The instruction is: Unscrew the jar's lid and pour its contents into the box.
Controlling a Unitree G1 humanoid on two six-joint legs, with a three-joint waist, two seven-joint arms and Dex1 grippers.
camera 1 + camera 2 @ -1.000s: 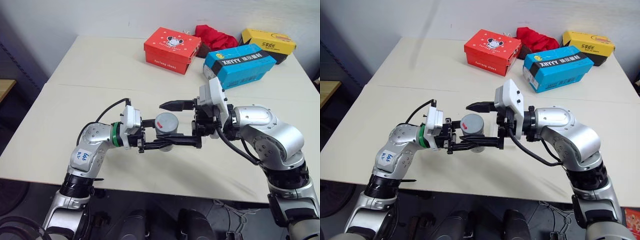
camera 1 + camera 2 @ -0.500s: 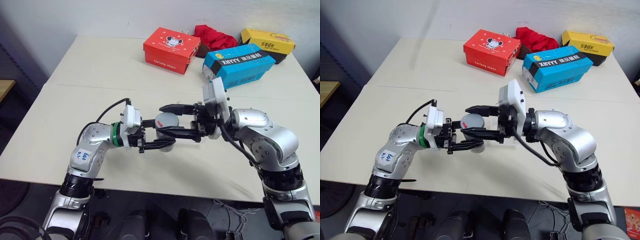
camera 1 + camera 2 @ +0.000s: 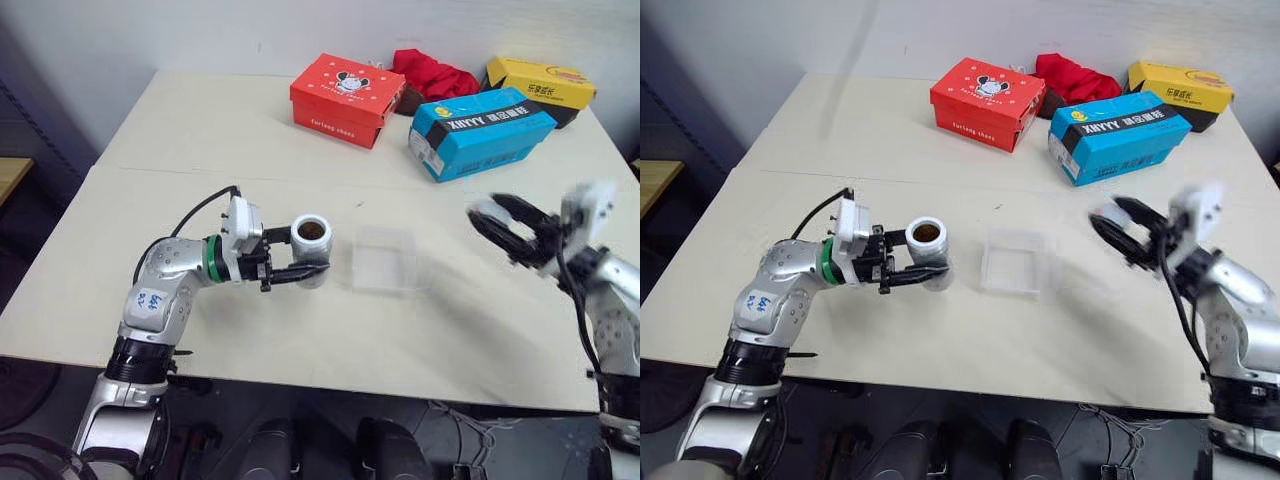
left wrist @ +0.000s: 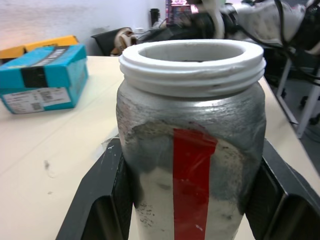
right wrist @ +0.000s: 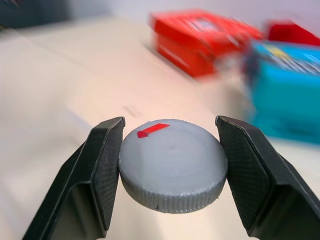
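Note:
The grey lid (image 5: 172, 162) hangs above the table; my right gripper must keep holding it and should first lower about 8 cm and move about 5 cm away from the clear box, then let go.
My left gripper (image 3: 314, 260) is shut on the jar (image 4: 192, 145), a silver-grey cylinder with a red stripe, and holds it upright just above the table. The jar's white threaded mouth (image 3: 311, 230) is uncovered, and the brown contents (image 3: 926, 232) show inside it. The box (image 3: 383, 287), a shallow clear tray, lies on the table just right of the jar. Far to the right, blurred by motion, my right gripper (image 3: 497, 222) is shut on the round grey lid (image 5: 172, 162), which sits flat between both fingers.
At the back of the table stand a red shoe box (image 3: 346, 98), a blue shoe box (image 3: 481, 131) and a yellow box (image 3: 541, 82), with a red cloth (image 3: 432, 72) behind them. The table's front edge (image 3: 330, 375) runs close below the arms.
My right gripper closed on the lid, lifted it off the jar and swung far to the right with it. The jar's mouth now stands uncovered, and my left gripper shifted slightly left with the jar.

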